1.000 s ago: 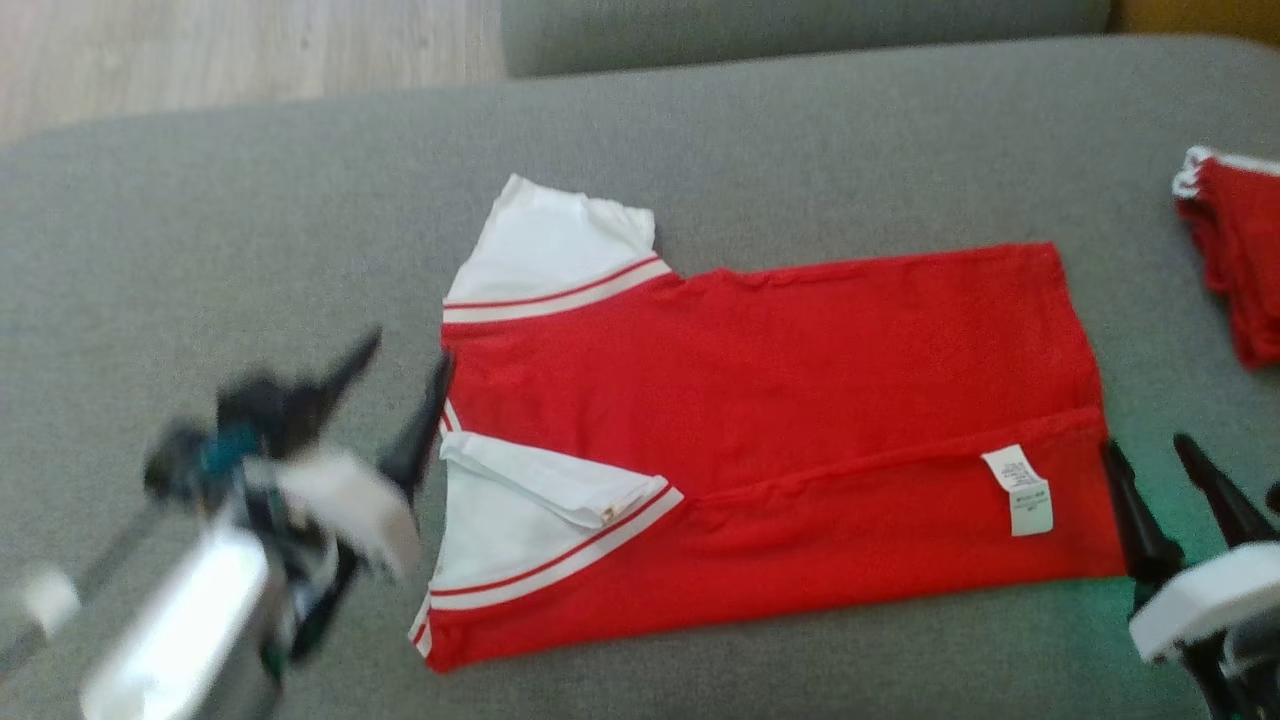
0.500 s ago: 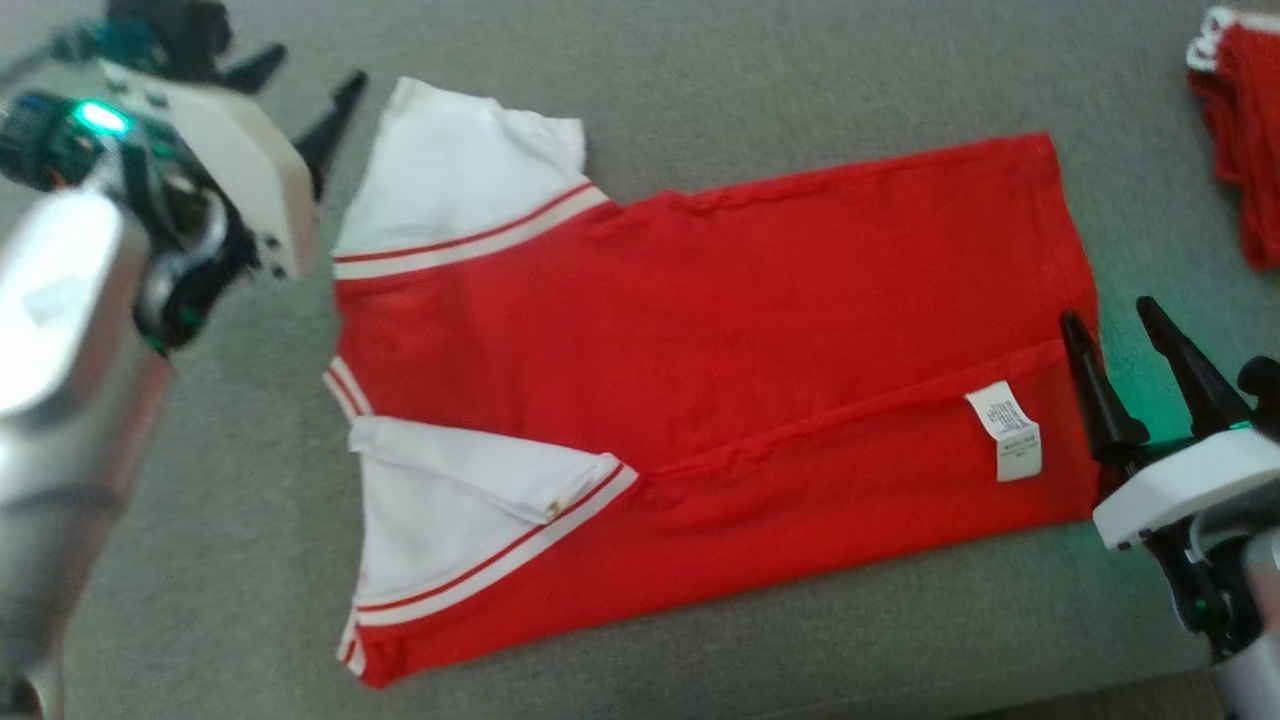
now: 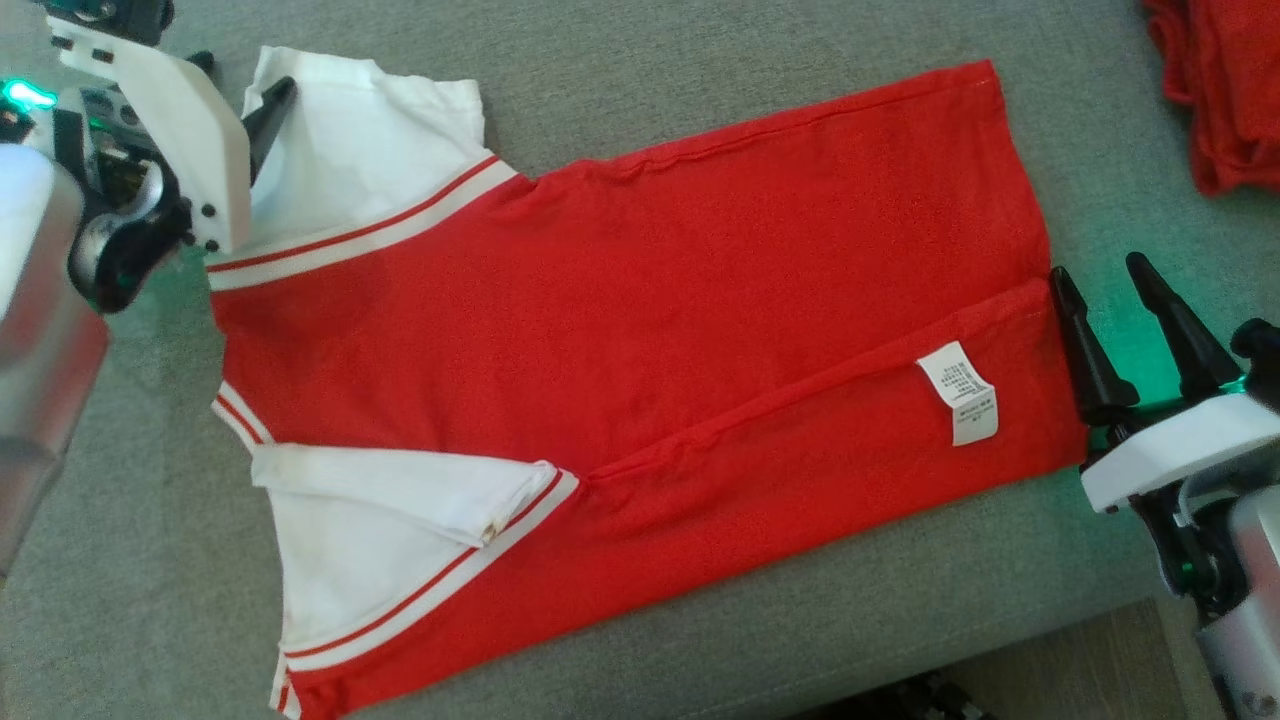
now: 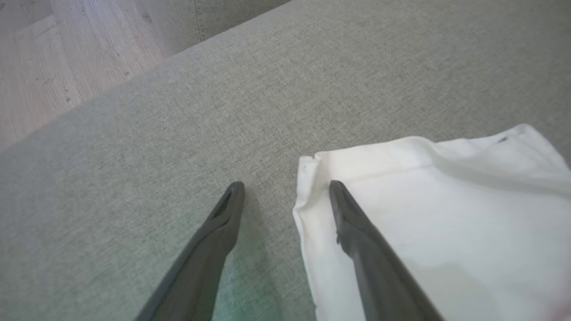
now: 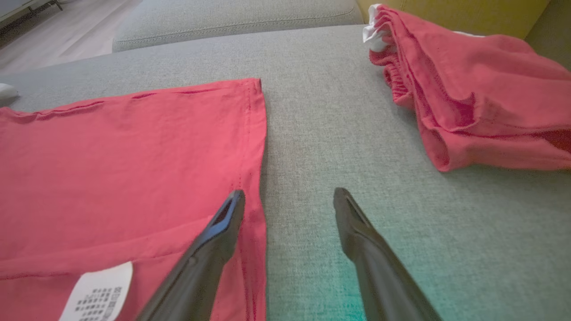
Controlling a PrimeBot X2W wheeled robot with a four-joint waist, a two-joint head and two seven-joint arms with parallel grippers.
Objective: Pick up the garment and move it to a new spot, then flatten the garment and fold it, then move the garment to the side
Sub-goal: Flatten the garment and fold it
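Observation:
I should fold the white sleeve in over the red body (image 3: pixel 672 288), so I need to grab the sleeve by its cuff corner (image 3: pixel 271 58) with my left gripper next.
A red garment (image 3: pixel 620 330) with white sleeves lies spread on the grey sofa cushion (image 3: pixel 700 60), one long side folded over and a white label (image 3: pixel 958 392) facing up. My left gripper (image 3: pixel 240 85) stands open at the corner of the far white sleeve (image 3: pixel 370 140). In the left wrist view one finger is over the sleeve (image 4: pixel 424 200) and the other over bare cushion, with the left gripper (image 4: pixel 286 187) holding nothing. My right gripper (image 3: pixel 1100 280) is open at the hem. Seen from the right wrist, the right gripper (image 5: pixel 289 195) straddles the red hem edge (image 5: pixel 252 147).
A second red garment (image 3: pixel 1220 90) lies bunched at the far right, close to my right gripper, and appears again as that red garment (image 5: pixel 468 89). The cushion's front edge (image 3: pixel 1000 640) runs at lower right. Wooden floor (image 4: pixel 44 67) lies beyond the cushion's left end.
The head camera has shifted, sliding the whole picture. My left gripper went from beside the collar to the far sleeve's corner. The right gripper stays at the hem.

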